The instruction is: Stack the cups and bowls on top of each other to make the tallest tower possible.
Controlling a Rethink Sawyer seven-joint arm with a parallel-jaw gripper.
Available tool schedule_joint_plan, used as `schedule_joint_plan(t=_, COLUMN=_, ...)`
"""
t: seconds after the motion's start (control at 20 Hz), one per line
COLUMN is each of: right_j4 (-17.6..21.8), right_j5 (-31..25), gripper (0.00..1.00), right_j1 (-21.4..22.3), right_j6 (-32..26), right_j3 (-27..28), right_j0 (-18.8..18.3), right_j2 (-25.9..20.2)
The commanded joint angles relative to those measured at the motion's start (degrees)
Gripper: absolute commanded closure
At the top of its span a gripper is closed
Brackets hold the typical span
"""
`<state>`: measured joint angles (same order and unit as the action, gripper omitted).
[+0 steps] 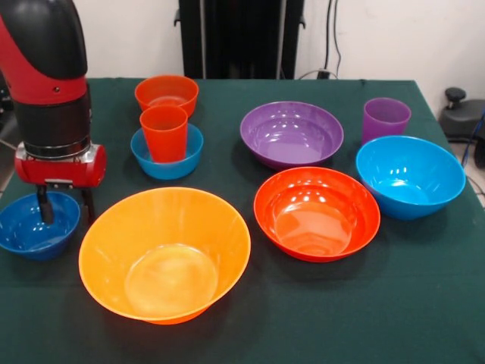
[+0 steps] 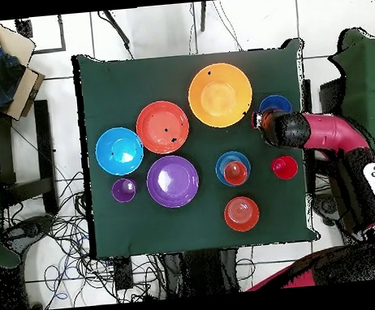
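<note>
The robot's gripper should next grab the small dark blue bowl by its thin rim (image 1: 76,205), since the blue bowl's wide opening (image 1: 36,221) is wider than the gripper's open fingers. Then it can stack the bowl.
My gripper (image 1: 67,216) hangs at the table's left in the front view. It is open, with one finger (image 1: 45,206) inside the small dark blue bowl (image 1: 30,227) and the other just outside its right rim. The large yellow-orange bowl (image 1: 163,262) stands empty beside it. The red-orange bowl (image 1: 317,212), large light blue bowl (image 1: 409,176), purple bowl (image 1: 292,134), purple cup (image 1: 386,119) and small orange bowl (image 1: 167,93) stand apart. The orange-red cup (image 1: 164,133) stands upright in the small light blue bowl (image 1: 178,163). The red cup (image 2: 284,167) shows only in the overhead view, near my arm (image 2: 319,131).
The dark green tablecloth (image 1: 424,303) covers the table to its edges. A black stand (image 1: 242,38) rises behind the far edge. Cables lie on the floor (image 2: 59,230) and a cardboard box (image 2: 14,46) sits off one table corner.
</note>
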<state>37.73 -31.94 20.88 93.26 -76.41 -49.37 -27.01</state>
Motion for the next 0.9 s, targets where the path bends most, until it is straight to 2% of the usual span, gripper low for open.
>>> schedule_joint_plan(t=0.05, right_j4=0.9, right_j5=-0.7, gripper=0.0, right_j1=-3.7, right_j6=-2.6, right_j3=-3.1, right_j0=1.2, right_j2=0.5)
schedule_joint_plan(t=0.3, right_j4=1.3, right_j5=0.9, gripper=0.0, right_j1=-3.7, right_j6=-1.5, right_j3=-3.9, right_j0=1.1, right_j2=0.9)
schedule_joint_plan(t=0.6, right_j4=2.1, right_j5=2.6, gripper=0.0, right_j1=-4.6, right_j6=-2.9, right_j3=-3.6, right_j0=0.0, right_j2=0.1)
schedule_joint_plan(t=0.65, right_j4=2.3, right_j5=3.0, gripper=1.0, right_j1=-4.6, right_j6=-2.9, right_j3=-3.7, right_j0=0.0, right_j2=0.1)
schedule_joint_plan(t=0.8, right_j4=2.6, right_j5=4.9, gripper=1.0, right_j1=-4.6, right_j6=-3.8, right_j3=-4.1, right_j0=-1.1, right_j2=-1.2)
schedule_joint_plan(t=0.9, right_j4=1.7, right_j5=3.4, gripper=1.0, right_j1=-3.0, right_j6=-1.9, right_j3=-4.0, right_j0=0.0, right_j2=0.0)
